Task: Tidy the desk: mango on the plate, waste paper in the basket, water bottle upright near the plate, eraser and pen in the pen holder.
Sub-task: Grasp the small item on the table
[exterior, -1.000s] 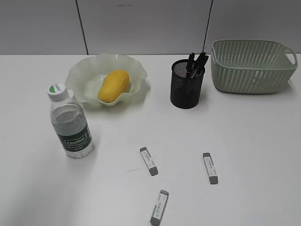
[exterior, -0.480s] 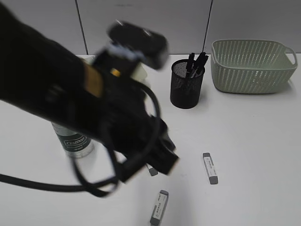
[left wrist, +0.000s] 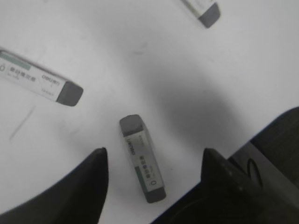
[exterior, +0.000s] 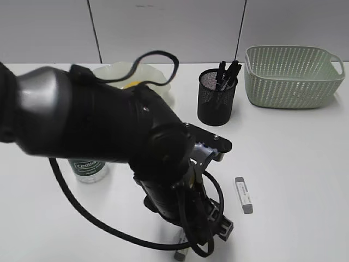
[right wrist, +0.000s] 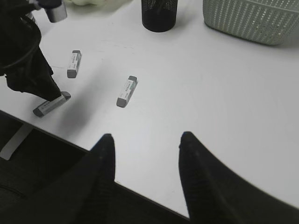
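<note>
My left gripper's fingers are still above the front eraser (exterior: 181, 248) and the white desk, so it is too early to close before moving lower.
My left gripper (left wrist: 154, 156) is open and hangs low over the front eraser (left wrist: 142, 164), which lies between its fingers on the white desk (exterior: 294, 164). The left arm (exterior: 109, 131) fills the middle of the exterior view and hides most of the plate (exterior: 117, 73) and mango (exterior: 131, 84). The water bottle (exterior: 87, 166) stands upright behind the arm. Two more erasers (exterior: 244, 194) (left wrist: 39, 79) lie loose. The black pen holder (exterior: 216, 103) has pens (exterior: 228, 73) in it. My right gripper (right wrist: 147, 137) is open and empty above the desk's front edge. No waste paper is in view.
The sage-green basket (exterior: 292, 76) stands at the back right, and its inside is partly visible. In the right wrist view the three erasers (right wrist: 127, 91) (right wrist: 74, 63) (right wrist: 51, 104) lie left of centre, with the pen holder (right wrist: 159, 14) and basket (right wrist: 252, 18) beyond.
The left arm swept in from the left and has come down over the front eraser. One second ago no arm was in the exterior view. The objects have not moved.
</note>
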Motion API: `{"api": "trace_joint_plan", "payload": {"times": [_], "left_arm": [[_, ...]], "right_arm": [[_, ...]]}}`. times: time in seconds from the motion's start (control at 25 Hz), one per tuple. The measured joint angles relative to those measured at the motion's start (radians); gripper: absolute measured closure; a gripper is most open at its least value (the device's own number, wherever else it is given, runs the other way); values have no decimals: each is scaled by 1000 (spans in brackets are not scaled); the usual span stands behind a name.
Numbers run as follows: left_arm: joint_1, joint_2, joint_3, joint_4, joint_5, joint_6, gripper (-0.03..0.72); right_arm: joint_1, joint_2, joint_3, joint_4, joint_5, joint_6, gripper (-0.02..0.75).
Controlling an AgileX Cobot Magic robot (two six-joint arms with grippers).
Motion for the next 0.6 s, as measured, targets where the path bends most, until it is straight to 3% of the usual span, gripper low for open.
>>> {"api": "trace_joint_plan", "payload": {"times": [0.24, 0.6], "left_arm": [[0, 67, -1, 68, -3, -81, 278], [0, 117, -3, 73, -37, -101, 297]], "right_arm": [[0, 0, 0, 0, 0, 0, 377], [0, 0, 0, -1, 0, 0, 404]]}}
